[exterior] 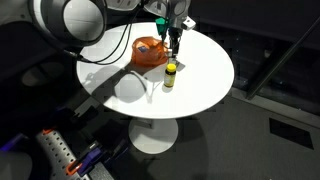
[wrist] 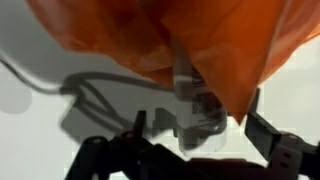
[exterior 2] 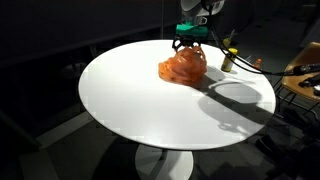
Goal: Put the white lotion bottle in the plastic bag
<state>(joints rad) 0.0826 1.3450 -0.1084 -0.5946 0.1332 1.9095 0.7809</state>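
Note:
My gripper should close on the bottle (wrist: pixel 200 111) now, because its fingers reach past the bag's edge on both sides of the bottle.
An orange plastic bag (exterior: pixel 150 52) lies crumpled on the round white table (exterior: pixel 205 95); it also shows in the other exterior view (exterior 2: pixel 183 66) and fills the top of the wrist view (wrist: pixel 150 35). A whitish bottle with a printed label (wrist: pixel 195 100) pokes out from under the bag's edge, its upper part hidden by the plastic. My gripper (wrist: pixel 197 125) hangs right over the bag's edge, its fingers wide apart on either side of the bottle without touching it. The gripper shows above the bag in both exterior views (exterior: pixel 174 47) (exterior 2: pixel 192 42).
A small dark bottle with a yellow cap (exterior: pixel 170 76) stands upright on the table just beside the bag, also seen in an exterior view (exterior 2: pixel 229 58). A cable hangs from my arm above the table (exterior: pixel 150 85). The table edge drops to a dark floor.

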